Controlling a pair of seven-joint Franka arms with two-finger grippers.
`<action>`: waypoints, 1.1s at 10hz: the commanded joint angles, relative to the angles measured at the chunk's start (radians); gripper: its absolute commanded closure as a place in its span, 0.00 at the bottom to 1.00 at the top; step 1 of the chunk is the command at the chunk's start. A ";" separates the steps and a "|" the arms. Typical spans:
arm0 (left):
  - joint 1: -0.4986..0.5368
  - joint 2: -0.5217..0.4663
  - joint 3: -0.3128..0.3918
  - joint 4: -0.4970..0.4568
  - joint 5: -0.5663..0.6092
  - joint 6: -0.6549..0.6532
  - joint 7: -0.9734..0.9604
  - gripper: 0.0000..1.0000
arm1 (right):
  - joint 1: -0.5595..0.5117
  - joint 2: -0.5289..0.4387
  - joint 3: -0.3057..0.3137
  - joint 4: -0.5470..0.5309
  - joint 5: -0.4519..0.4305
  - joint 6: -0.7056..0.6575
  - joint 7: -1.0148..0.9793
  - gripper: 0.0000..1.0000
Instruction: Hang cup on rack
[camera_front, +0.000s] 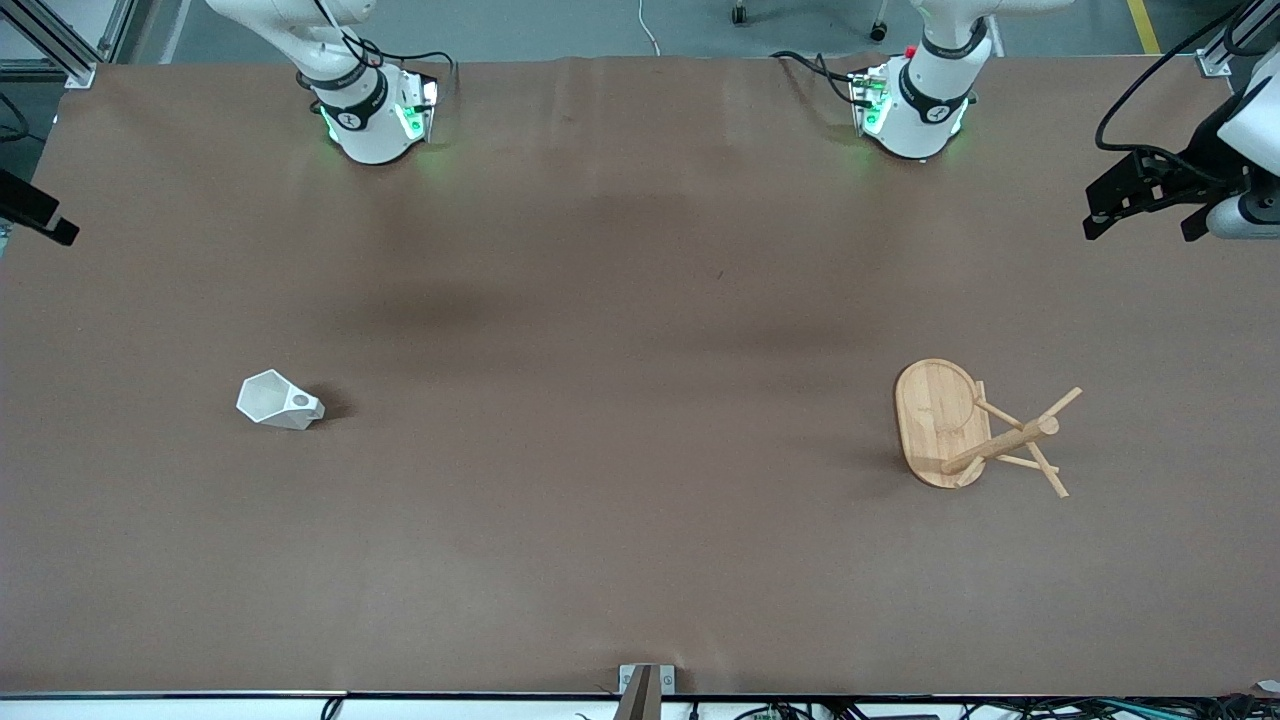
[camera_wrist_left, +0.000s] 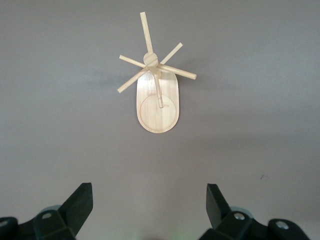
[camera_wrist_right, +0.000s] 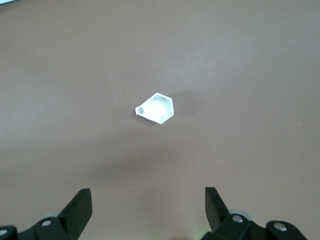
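Observation:
The white cup's pierced tab has to stay free for hanging on the rack (camera_front: 975, 427). My right gripper should grab the white cup's rim next.
The white faceted cup (camera_front: 279, 401) rests on the brown table toward the right arm's end, with a round hole showing in its side. It also shows in the right wrist view (camera_wrist_right: 157, 108). The wooden rack (camera_front: 975, 427) stands toward the left arm's end, its pegs spreading from the post. It also shows in the left wrist view (camera_wrist_left: 157, 90). My left gripper (camera_wrist_left: 149, 192) is open and empty, high over the table short of the rack. My right gripper (camera_wrist_right: 148, 196) is open and empty, high over the table short of the cup.
The brown table (camera_front: 640, 500) is bare between the cup and the rack. The two arm bases (camera_front: 370, 110) stand along its farthest edge. The left hand (camera_front: 1160, 190) shows at the edge of the front view.

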 joint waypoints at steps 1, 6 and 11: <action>0.009 0.011 -0.007 -0.026 -0.015 0.009 -0.005 0.00 | -0.006 0.085 0.004 -0.081 -0.015 0.130 -0.004 0.00; 0.007 0.021 -0.007 -0.026 -0.015 0.013 -0.005 0.00 | -0.043 0.204 -0.011 -0.381 -0.017 0.550 -0.071 0.00; 0.009 0.039 -0.006 -0.023 -0.015 0.016 -0.003 0.00 | -0.038 0.294 -0.028 -0.627 -0.006 0.911 -0.105 0.00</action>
